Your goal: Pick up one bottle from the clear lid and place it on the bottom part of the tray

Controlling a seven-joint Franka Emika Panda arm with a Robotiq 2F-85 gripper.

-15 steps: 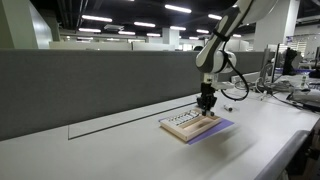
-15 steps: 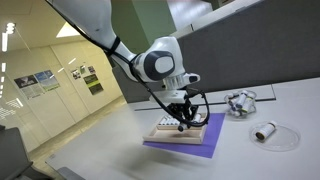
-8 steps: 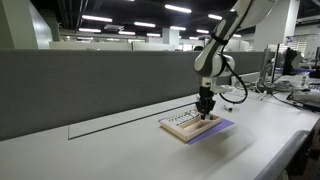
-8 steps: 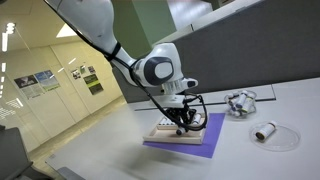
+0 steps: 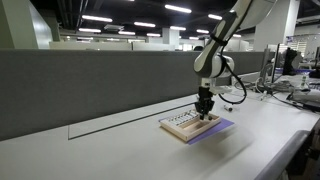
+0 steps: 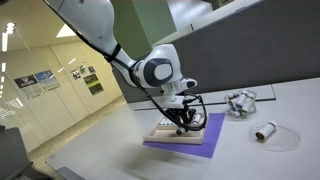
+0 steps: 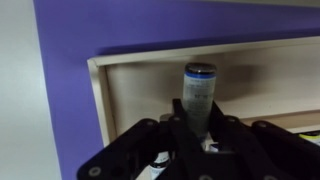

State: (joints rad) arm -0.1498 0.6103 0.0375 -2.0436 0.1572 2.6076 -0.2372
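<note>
My gripper should open now, because the small bottle is hanging low inside the sides of the tan tray.
My gripper [image 7: 200,128] is shut on a small bottle [image 7: 198,92] with a dark cap, which lies roughly level between the fingers. It hangs just above the floor of the tan tray [image 7: 140,90], near one corner. In both exterior views the gripper [image 5: 205,112] [image 6: 180,124] is low over the tray [image 5: 182,128] [image 6: 162,133]. The clear lid [image 6: 283,140] lies on the table apart from the tray, and another small bottle [image 6: 265,131] lies on its side on it.
A purple sheet [image 6: 205,142] [image 5: 224,126] [image 7: 65,80] lies under the tray. A clear dish with small items [image 6: 240,102] stands behind the lid. A grey partition wall [image 5: 90,85] runs along the back of the table.
The arm has come down slightly over the tray since a second ago, with the bottle still held. It has hardly moved in the last half second.
</note>
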